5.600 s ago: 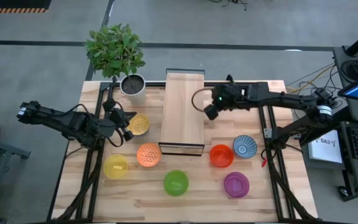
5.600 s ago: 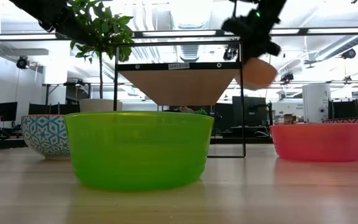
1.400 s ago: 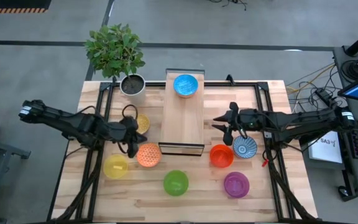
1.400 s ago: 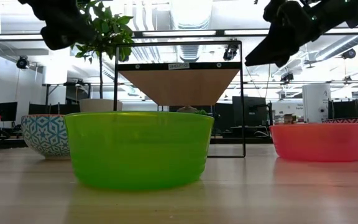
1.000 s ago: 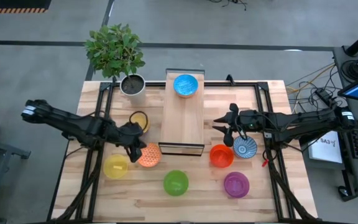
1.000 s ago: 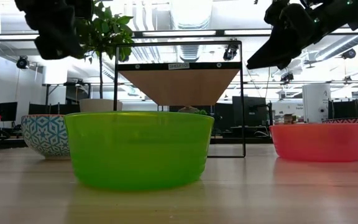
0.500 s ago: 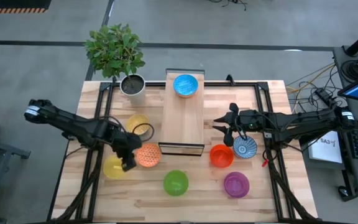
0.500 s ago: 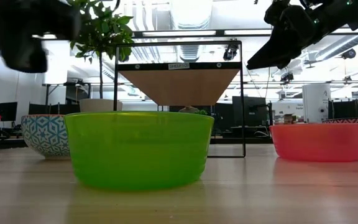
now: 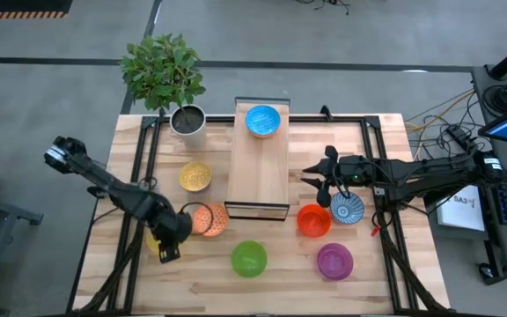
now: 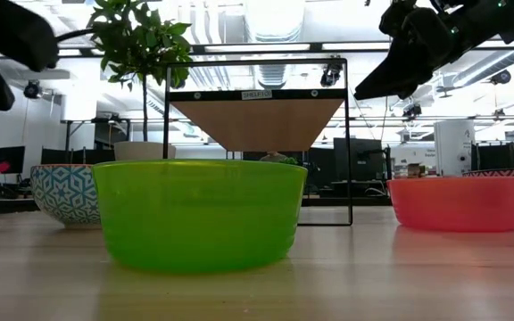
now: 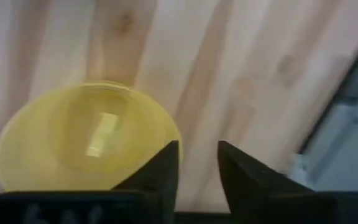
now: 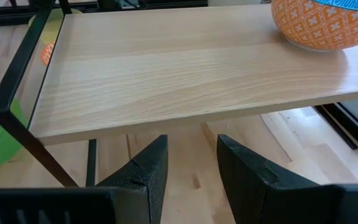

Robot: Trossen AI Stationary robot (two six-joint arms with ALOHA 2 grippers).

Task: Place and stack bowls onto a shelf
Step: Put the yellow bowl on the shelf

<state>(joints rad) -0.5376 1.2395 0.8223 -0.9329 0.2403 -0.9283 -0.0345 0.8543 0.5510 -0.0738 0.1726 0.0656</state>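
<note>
The yellow bowl should go on the shelf next, so my left gripper will pick it up by its rim (image 11: 173, 122).
My left gripper (image 9: 165, 249) hangs open over the table's near left part, right beside the yellow bowl (image 9: 153, 238). In the left wrist view the yellow bowl (image 11: 86, 146) rests on its base on the table, next to my left gripper (image 11: 197, 165); only bare wood shows between the fingers. The orange bowl (image 9: 206, 218) and the gold bowl (image 9: 194, 176) stand close by. A blue bowl (image 9: 263, 121) sits on the far end of the shelf (image 9: 258, 167). My right gripper (image 9: 312, 181) waits open to the right of the shelf (image 12: 185, 68), holding nothing.
Green (image 9: 249, 258), red (image 9: 313, 220), patterned blue-white (image 9: 347, 208) and purple (image 9: 334, 261) bowls stand on the near half of the table. A potted plant (image 9: 187, 119) stands at the far left, beside the shelf. Dark frame rails (image 9: 139, 176) run along both sides of the table.
My left gripper has swung from beside the orange bowl toward the table's near left, and now stands over the yellow bowl. The gold bowl, half hidden by the arm a second ago, shows whole. My right arm has hardly moved and kept its gripper open.
</note>
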